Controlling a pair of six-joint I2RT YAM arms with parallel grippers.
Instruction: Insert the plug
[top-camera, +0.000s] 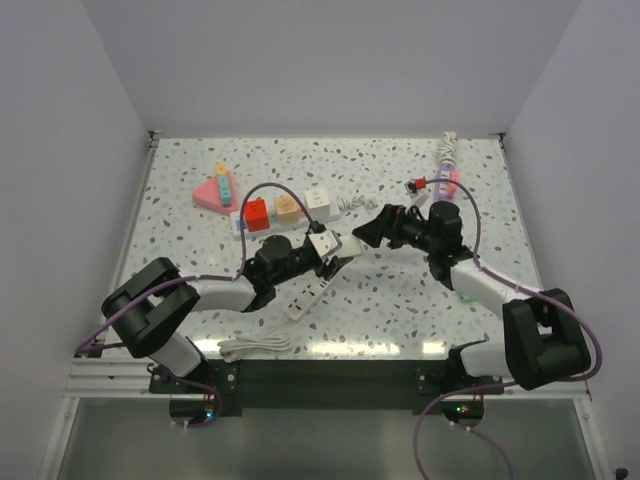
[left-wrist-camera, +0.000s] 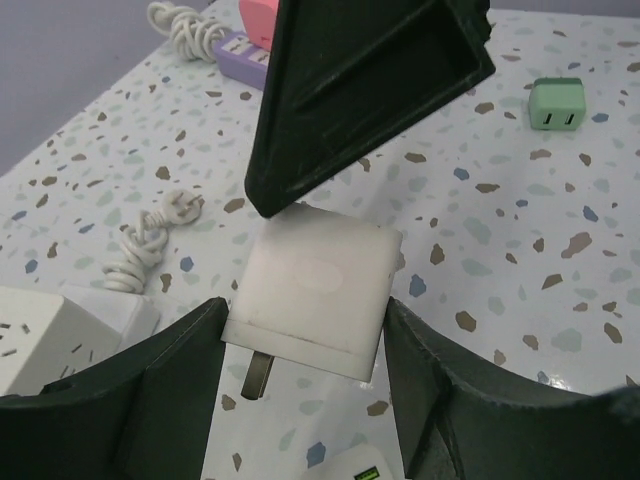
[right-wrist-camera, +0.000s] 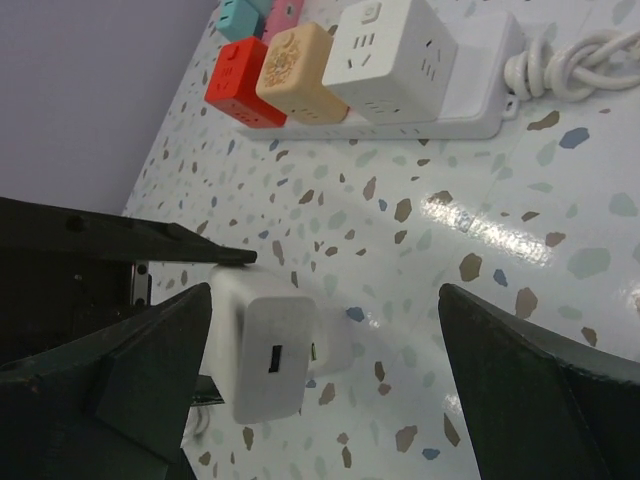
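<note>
I should next grab the white plug adapter with my right gripper by the sides on either side of its USB side (top-camera: 350, 247) (right-wrist-camera: 262, 343). That leaves the adapter's pins free to insert.
A white plug adapter (left-wrist-camera: 315, 285) is held between the fingers of my left gripper (left-wrist-camera: 305, 310), which is shut on it, with one metal prong (left-wrist-camera: 255, 375) pointing down. It hangs above the white power strip (top-camera: 310, 290), whose end shows in the left wrist view (left-wrist-camera: 365, 465). My right gripper (top-camera: 365, 232) is open and meets the left gripper (top-camera: 325, 245) mid-table. In the right wrist view the adapter (right-wrist-camera: 270, 355) shows its USB face beside the gripper's left finger (right-wrist-camera: 130, 380). The right finger (right-wrist-camera: 540, 380) stands well clear.
A second strip (top-camera: 290, 222) at the back carries red (right-wrist-camera: 245, 82), orange (right-wrist-camera: 295, 72) and white (right-wrist-camera: 390, 55) cubes. A pink triangle (top-camera: 212, 192) lies back left. A purple strip (top-camera: 445, 182) with a coiled cable lies back right. A green adapter (left-wrist-camera: 555, 105) and a coiled white cable (left-wrist-camera: 150, 240) lie on the table.
</note>
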